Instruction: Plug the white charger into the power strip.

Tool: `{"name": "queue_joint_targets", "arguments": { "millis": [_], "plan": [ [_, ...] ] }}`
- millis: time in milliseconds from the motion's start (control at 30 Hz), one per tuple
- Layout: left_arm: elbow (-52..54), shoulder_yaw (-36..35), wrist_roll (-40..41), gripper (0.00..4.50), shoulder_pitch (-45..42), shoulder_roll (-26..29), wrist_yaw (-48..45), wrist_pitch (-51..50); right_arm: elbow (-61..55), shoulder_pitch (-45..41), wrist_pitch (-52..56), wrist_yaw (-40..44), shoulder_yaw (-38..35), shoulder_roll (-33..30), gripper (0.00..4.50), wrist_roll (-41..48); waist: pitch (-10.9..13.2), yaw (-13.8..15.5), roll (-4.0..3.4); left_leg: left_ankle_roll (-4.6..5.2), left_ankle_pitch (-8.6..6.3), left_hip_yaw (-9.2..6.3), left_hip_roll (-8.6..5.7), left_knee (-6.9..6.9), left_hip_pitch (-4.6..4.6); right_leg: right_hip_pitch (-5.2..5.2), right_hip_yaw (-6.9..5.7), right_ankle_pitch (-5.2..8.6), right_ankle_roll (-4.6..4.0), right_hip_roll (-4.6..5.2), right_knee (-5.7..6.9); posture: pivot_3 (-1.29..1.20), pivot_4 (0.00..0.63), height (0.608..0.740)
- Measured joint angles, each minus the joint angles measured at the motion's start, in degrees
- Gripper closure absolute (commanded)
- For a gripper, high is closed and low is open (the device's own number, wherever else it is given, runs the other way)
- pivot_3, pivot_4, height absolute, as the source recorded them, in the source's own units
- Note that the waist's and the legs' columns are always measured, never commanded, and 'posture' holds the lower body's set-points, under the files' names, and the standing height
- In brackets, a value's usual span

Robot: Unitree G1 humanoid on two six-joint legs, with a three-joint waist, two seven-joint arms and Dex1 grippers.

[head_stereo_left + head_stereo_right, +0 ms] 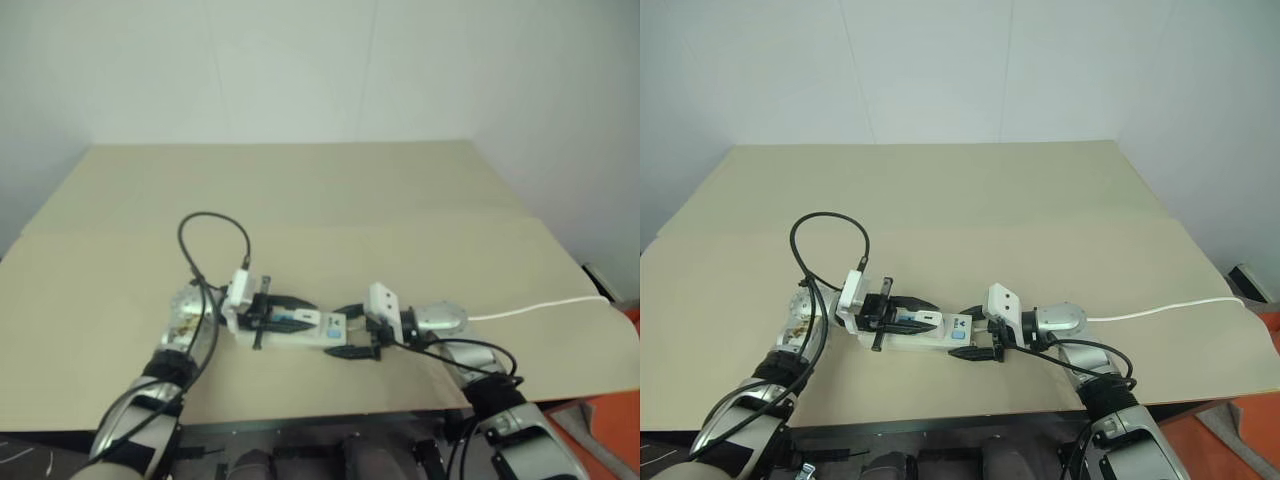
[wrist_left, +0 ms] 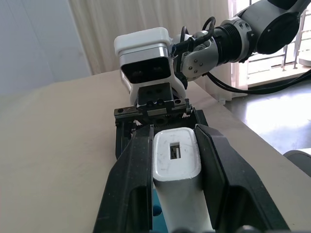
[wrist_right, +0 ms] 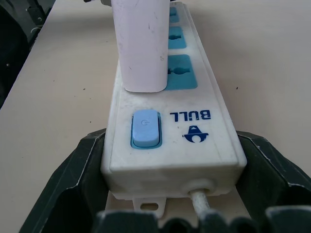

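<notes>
My left gripper needs to open now, because the base of the white charger sits on the blue socket of the power strip (image 2: 157,211) and the charger would stand.
The power strip (image 3: 194,141) lies on the table, with blue sockets, a blue switch and "BULL" printed on it. My right gripper (image 1: 978,334) is shut on its cord end, one finger (image 3: 73,170) along each side. The white charger (image 2: 176,155) is clamped between the fingers of my left gripper (image 2: 175,131), which is shut on it. The charger (image 3: 141,43) stands upright on the strip's face, covering the left part of the blue socket (image 3: 182,78) nearest the switch. Its prongs are hidden. The two grippers face each other over the strip (image 1: 930,342).
The strip's thin white cord (image 1: 1160,308) runs right across the tan table (image 1: 990,200) to its edge. A black cable loop (image 1: 830,225) arches above my left wrist. The right wrist's white camera housing (image 2: 146,53) sits close beyond the charger. The table's front edge is near both arms.
</notes>
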State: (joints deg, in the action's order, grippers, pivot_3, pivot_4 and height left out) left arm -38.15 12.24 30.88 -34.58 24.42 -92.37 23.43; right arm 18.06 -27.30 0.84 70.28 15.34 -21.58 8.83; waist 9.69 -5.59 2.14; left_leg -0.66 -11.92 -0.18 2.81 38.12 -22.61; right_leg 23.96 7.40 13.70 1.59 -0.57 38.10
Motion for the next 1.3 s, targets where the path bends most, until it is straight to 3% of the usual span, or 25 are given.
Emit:
{"name": "queue_joint_targets", "arguments": {
  "millis": [100,467,633,800,900,1067,1300],
  "plan": [
    [-0.6,-0.2,0.0,3.5,0.0,-0.3,0.0,0.0,0.0,0.1,0.0,-0.1,0.0,0.0,1.07,-0.3,-0.2,0.0,-0.17,0.0,0.0,0.0,-0.01,-0.03,0.04,-0.02,0.0,0.01,-0.01,0.0,0.0,0.0,0.15,0.74],
    [-2.4,-2.4,-4.5,0.04,1.2,-0.2,0.1,0.2,-0.4,0.7,-0.6,0.0,0.4,0.4,1.07,-0.7,-0.3,-0.3,-0.42,0.0,0.0,0.05,-0.05,-0.34,0.26,-0.03,0.18,0.04,-0.06,-0.04,-0.04,0.0,0.15,0.74],
    [1.8,-2.2,-4.0,0.04,3.6,1.4,0.2,-0.3,-0.3,0.6,-0.8,0.1,0.4,0.6,1.07,-0.7,-0.3,-0.4,-0.42,0.0,0.0,0.08,-0.05,-0.36,0.23,0.03,0.23,0.04,-0.06,-0.05,-0.06,0.0,0.15,0.74],
    [11.3,-2.2,-4.2,0.04,7.8,7.6,0.4,-5.5,0.1,0.5,-2.7,-0.2,0.4,1.0,1.07,-0.7,-0.3,-1.0,-0.34,0.0,0.0,0.08,0.0,-0.42,0.07,0.24,0.24,0.06,-0.09,-0.08,-0.06,0.0,0.15,0.74],
    [18.5,-5.3,-3.7,0.0,9.4,11.5,2.0,-8.7,0.8,0.5,-2.5,-0.1,0.2,1.0,0.09,-0.4,-0.1,-1.1,-0.2,0.0,0.0,0.08,0.02,-0.42,-0.02,0.28,0.21,0.06,-0.11,-0.04,-0.07,0.0,0.15,0.74],
    [23.9,-12.8,-3.5,0.0,12.6,18.1,5.1,-10.7,1.1,0.5,-2.3,0.7,0.0,0.4,0.03,0.5,0.0,-1.1,-0.21,0.0,0.0,0.14,0.02,-0.43,-0.11,0.34,0.19,0.1,-0.16,0.03,-0.18,0.0,0.15,0.74],
    [28.0,-18.5,-3.6,0.0,20.5,22.6,7.2,-12.6,-6.8,5.9,-3.9,0.2,-5.0,-8.7,0.03,2.7,0.1,0.5,-0.24,0.0,0.0,0.12,0.01,-0.43,-0.85,0.88,-0.03,0.11,-0.15,0.19,-0.41,0.0,0.15,0.74]
  ]
}}
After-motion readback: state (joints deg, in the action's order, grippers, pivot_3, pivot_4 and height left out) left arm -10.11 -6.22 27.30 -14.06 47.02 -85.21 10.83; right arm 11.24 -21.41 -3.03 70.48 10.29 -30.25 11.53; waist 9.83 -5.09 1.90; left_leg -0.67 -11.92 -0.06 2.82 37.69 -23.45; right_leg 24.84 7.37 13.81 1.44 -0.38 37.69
